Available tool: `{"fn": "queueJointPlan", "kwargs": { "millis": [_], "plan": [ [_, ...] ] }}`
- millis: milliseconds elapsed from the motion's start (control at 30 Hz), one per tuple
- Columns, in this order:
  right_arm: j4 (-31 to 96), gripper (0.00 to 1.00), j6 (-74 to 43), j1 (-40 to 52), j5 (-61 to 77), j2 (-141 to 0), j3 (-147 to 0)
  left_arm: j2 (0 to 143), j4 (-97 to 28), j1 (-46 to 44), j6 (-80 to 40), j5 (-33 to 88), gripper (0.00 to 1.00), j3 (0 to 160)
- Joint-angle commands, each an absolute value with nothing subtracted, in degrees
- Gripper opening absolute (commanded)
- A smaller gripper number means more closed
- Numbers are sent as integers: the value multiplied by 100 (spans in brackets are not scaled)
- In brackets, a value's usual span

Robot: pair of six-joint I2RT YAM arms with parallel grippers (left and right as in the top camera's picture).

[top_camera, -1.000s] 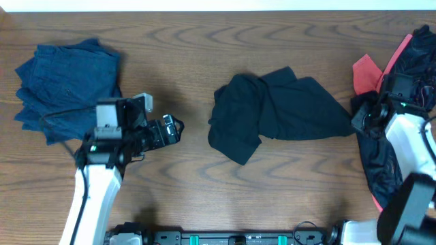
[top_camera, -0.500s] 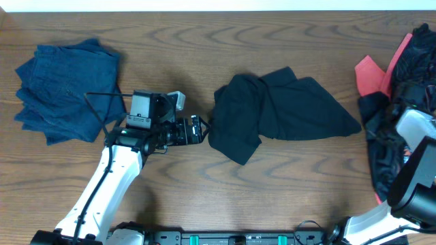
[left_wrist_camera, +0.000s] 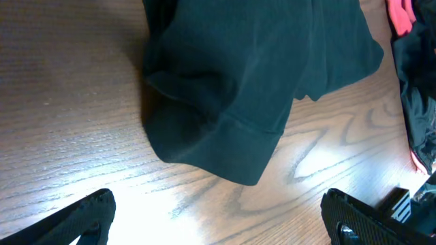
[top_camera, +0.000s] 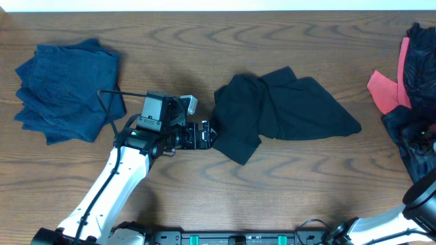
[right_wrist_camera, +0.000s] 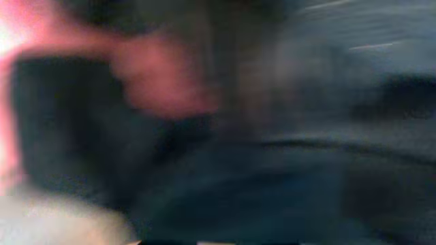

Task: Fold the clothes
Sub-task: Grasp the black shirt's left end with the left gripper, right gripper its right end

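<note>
The right gripper picks up the crumpled black garment by its outstretched end [top_camera: 351, 126] nearest the coral-red cloth [top_camera: 387, 92] next, to spread and fold it.
A crumpled black garment [top_camera: 279, 112] lies in the middle of the wooden table [top_camera: 170, 34]. My left gripper [top_camera: 206, 134] is open and empty, right at the garment's lower left edge. In the left wrist view the garment's hem [left_wrist_camera: 245, 75] lies just ahead of the gripper [left_wrist_camera: 218, 224], whose fingertips [left_wrist_camera: 82, 221] stand wide apart over bare wood. My right gripper [top_camera: 424, 133] is down in a heap of black clothes [top_camera: 419, 61] and coral-red cloth [top_camera: 387, 92] at the right edge. The right wrist view is a blur of coral-red [right_wrist_camera: 163, 75] and dark fabric [right_wrist_camera: 272, 190]; its fingers do not show.
A folded stack of navy blue clothes [top_camera: 65, 88] sits at the far left. The dark heap also shows at the right edge of the left wrist view [left_wrist_camera: 415, 88]. The left arm's cable loops near the navy stack.
My left arm has swung right, bringing its gripper up to the black garment's left edge. My right arm has drawn back to the right, and the coral-red cloth has shifted right with it.
</note>
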State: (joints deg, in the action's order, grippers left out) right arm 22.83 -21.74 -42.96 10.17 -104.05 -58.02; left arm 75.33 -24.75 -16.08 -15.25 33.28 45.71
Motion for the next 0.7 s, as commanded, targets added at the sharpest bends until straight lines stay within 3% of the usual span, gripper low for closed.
{"fn": "queueJointPlan", "kwargs": {
  "millis": [0,267,667],
  "plan": [
    [2307,25,-1269,-4032,2849,-10066,-5723,7557,-2517,-1621,-1553,3382,98,4635],
    [2467,35,-1015,-3291,3321,-9362,-5723,7568,-2423,-1675,-1555,3382,98,4355],
    [2639,35,-987,-2239,2893,-9236,-5721,8322,-1437,-2512,-1557,2261,99,4233]
  ]
}}
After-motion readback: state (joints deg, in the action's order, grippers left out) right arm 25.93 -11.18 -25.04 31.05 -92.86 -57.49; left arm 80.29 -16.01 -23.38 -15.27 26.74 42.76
